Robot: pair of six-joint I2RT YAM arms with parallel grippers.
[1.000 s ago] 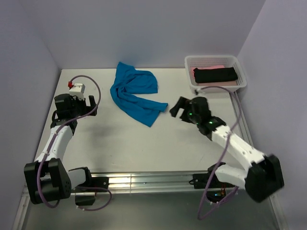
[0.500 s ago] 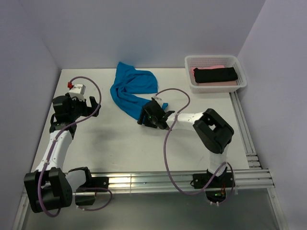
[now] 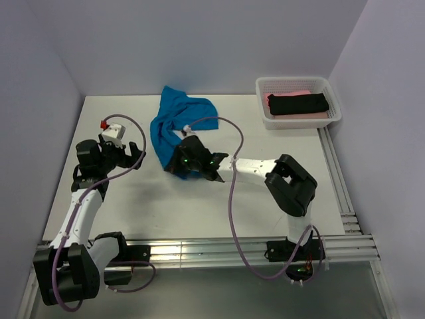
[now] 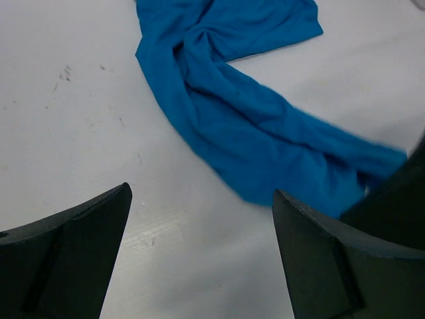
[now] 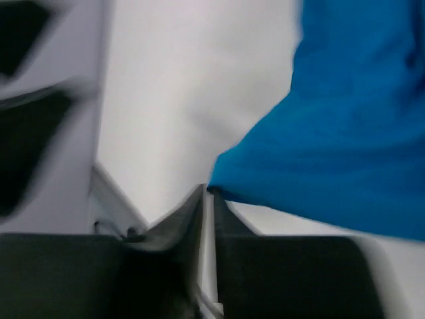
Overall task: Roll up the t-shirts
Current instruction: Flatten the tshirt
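The left gripper pinches the turquoise-blue t-shirt's near-end edge facing that gripper next, away from the right gripper's corner, to spread the t-shirt for rolling.
A turquoise-blue t-shirt (image 3: 179, 119) lies crumpled at the back middle of the table. Its near end is folded back to the left. My right gripper (image 3: 178, 163) is shut on that end's corner. In the right wrist view the fingers (image 5: 211, 193) stand almost together, with the blue cloth (image 5: 352, 146) pinched at their tips. To the left of the shirt, my left gripper (image 3: 130, 155) is open and holds nothing. Its view shows the blue shirt (image 4: 252, 133) ahead, past the wide-apart fingers (image 4: 202, 219). A black t-shirt (image 3: 299, 104) and a pink t-shirt (image 3: 287, 94) lie in the basket.
A white mesh basket (image 3: 292, 80) stands at the back right corner. Walls close the table on the left, back and right. A rail runs along the near edge (image 3: 219, 251). The right arm's cable (image 3: 232, 143) loops over the table's middle.
My right arm has swung left across the table, shut on the shirt's near corner and dragged it left. The left gripper has shifted slightly right and nearer.
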